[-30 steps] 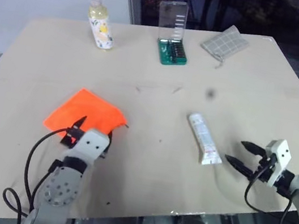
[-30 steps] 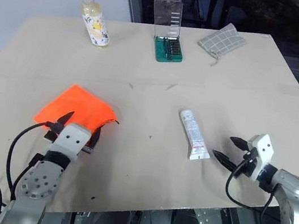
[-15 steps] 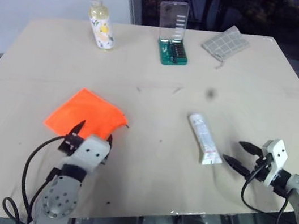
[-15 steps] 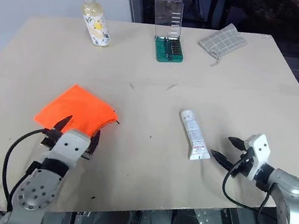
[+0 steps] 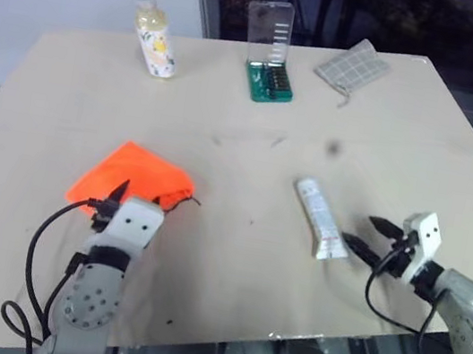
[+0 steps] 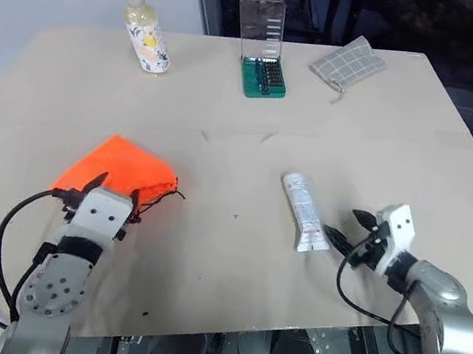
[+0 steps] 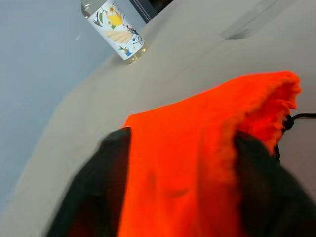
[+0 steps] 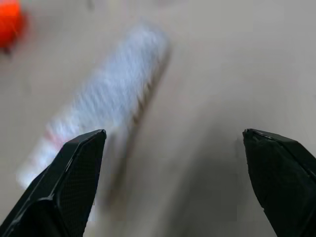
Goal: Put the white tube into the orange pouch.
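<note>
The white tube [image 5: 319,218] is beside my fingers, so my right gripper would miss now and should move about 5 cm across, over the tube, and about 3 cm down first, before closing on it.
The orange pouch [image 5: 132,179] lies on the left of the table, bunched up at its near edge, its dark drawstring trailing to the right. My left gripper [image 5: 137,199] is shut on that near edge; in the left wrist view the orange pouch [image 7: 197,148] fabric sits pinched between both black fingers. The white tube [image 5: 319,218] lies flat right of centre, cap away from me and crimped wide end toward me. My right gripper [image 5: 362,232] stands open just right of the crimped end, not touching it. The white tube [image 8: 108,94] shows ahead of the spread fingers [image 8: 74,177] in the right wrist view.
Along the far edge of the table [image 5: 251,143] stand a yellowish bottle with a white cap [image 5: 154,34], a green bit case with a raised clear lid [image 5: 270,64] and a grey checked cloth pouch [image 5: 353,67]. The table's front edge runs just below both hands.
My left gripper has closed on the pouch's near edge, and the fabric has bunched up. My right gripper, still open, has moved left toward the tube's crimped end.
</note>
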`<state>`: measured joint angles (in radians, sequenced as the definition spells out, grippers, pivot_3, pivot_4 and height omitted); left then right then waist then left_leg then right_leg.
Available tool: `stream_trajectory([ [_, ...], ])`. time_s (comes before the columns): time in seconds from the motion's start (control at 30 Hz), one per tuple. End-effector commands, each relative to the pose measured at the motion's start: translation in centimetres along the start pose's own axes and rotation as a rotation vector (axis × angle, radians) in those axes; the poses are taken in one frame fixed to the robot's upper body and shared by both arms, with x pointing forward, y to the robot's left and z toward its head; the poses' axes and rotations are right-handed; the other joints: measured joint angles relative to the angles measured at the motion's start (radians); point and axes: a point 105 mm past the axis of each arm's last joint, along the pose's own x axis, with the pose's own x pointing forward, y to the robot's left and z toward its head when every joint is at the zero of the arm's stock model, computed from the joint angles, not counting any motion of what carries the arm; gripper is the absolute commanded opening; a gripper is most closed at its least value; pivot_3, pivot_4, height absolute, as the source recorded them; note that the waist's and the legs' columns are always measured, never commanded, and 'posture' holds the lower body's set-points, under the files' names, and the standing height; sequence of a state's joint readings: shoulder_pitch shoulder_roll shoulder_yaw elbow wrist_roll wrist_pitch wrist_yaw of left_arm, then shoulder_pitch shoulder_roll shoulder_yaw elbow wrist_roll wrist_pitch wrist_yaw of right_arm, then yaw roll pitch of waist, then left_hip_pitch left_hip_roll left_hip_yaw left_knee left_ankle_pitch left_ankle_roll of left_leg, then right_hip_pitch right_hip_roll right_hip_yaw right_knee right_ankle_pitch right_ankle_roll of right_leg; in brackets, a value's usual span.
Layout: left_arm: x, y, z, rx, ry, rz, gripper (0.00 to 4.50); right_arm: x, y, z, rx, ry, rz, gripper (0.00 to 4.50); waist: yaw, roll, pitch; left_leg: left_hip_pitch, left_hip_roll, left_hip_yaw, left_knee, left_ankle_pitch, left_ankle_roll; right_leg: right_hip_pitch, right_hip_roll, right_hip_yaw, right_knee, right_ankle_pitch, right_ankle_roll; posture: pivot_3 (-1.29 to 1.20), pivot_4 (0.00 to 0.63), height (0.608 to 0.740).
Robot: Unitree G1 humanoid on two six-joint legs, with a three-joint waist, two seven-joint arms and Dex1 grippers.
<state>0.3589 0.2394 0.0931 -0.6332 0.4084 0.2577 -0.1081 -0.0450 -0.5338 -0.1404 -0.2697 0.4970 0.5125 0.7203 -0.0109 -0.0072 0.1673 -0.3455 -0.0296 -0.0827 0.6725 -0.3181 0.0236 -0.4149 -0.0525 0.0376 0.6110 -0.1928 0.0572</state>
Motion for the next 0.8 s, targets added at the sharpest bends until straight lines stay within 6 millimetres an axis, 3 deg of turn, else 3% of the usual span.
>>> stream_trajectory([
  [0.03,0.0,0.6,0.0,0.012,-0.009,0.014,0.51,0.5,1.0,1.4,-0.015,-0.016,-0.015,4.50,0.005,-0.001,-0.001,0.000,0.000,-0.001,0.000,0.000,0.000,0.000,0.000,-0.001,0.000,0.000,0.000,0.00,0.150,0.740],
  [0.07,0.0,0.6,-0.1,0.011,-0.008,0.012,0.04,0.8,1.2,1.6,0.012,-0.026,-0.032,4.50,0.007,-0.002,-0.001,0.000,0.000,-0.001,0.000,0.000,0.000,0.000,0.000,-0.001,0.000,0.000,0.000,0.00,0.150,0.740],
  [0.2,0.2,0.6,-0.2,0.009,-0.007,0.007,0.04,1.7,3.0,2.0,0.035,0.000,-0.011,4.50,0.005,-0.002,-0.001,-0.001,0.000,-0.001,0.000,0.000,0.000,0.000,0.000,-0.001,0.000,0.000,0.000,0.00,0.150,0.740],
  [0.33,0.3,0.5,-0.2,0.012,-0.012,-0.003,0.04,2.1,4.1,1.0,0.055,0.074,-0.005,4.50,0.005,-0.002,-0.001,-0.001,0.000,-0.001,0.000,0.000,0.000,0.000,0.000,-0.002,-0.001,0.000,0.000,0.00,0.150,0.740],
  [0.5,0.4,0.4,-0.2,0.010,-0.015,-0.007,0.04,3.0,4.5,-0.5,0.051,0.144,-0.054,4.50,0.003,-0.002,-0.001,-0.001,-0.001,-0.001,0.000,0.000,0.000,0.000,0.000,-0.002,0.000,0.000,0.000,0.00,0.150,0.740],
  [0.63,0.6,0.3,0.1,0.003,-0.027,-0.011,0.04,3.1,3.6,-2.4,-0.017,0.237,-0.126,4.50,0.001,-0.003,-0.002,0.000,-0.001,-0.001,0.000,0.000,0.000,0.000,0.000,-0.002,0.000,0.000,0.000,0.00,0.150,0.740],
  [0.77,0.8,0.5,0.6,-0.025,-0.050,-0.015,0.04,3.0,3.2,-3.0,-0.102,0.262,-0.126,4.50,0.001,-0.005,-0.005,0.000,-0.001,-0.001,0.000,0.000,0.000,0.000,0.000,-0.002,0.000,0.000,0.000,0.00,0.150,0.740],
  [0.8,0.9,0.4,0.8,-0.028,-0.059,-0.022,0.01,3.0,3.1,-3.1,-0.128,0.268,-0.122,4.24,0.001,-0.006,-0.005,0.000,-0.001,-0.001,0.000,0.000,0.000,0.000,0.000,-0.002,0.000,0.000,0.000,0.00,0.150,0.740],
])
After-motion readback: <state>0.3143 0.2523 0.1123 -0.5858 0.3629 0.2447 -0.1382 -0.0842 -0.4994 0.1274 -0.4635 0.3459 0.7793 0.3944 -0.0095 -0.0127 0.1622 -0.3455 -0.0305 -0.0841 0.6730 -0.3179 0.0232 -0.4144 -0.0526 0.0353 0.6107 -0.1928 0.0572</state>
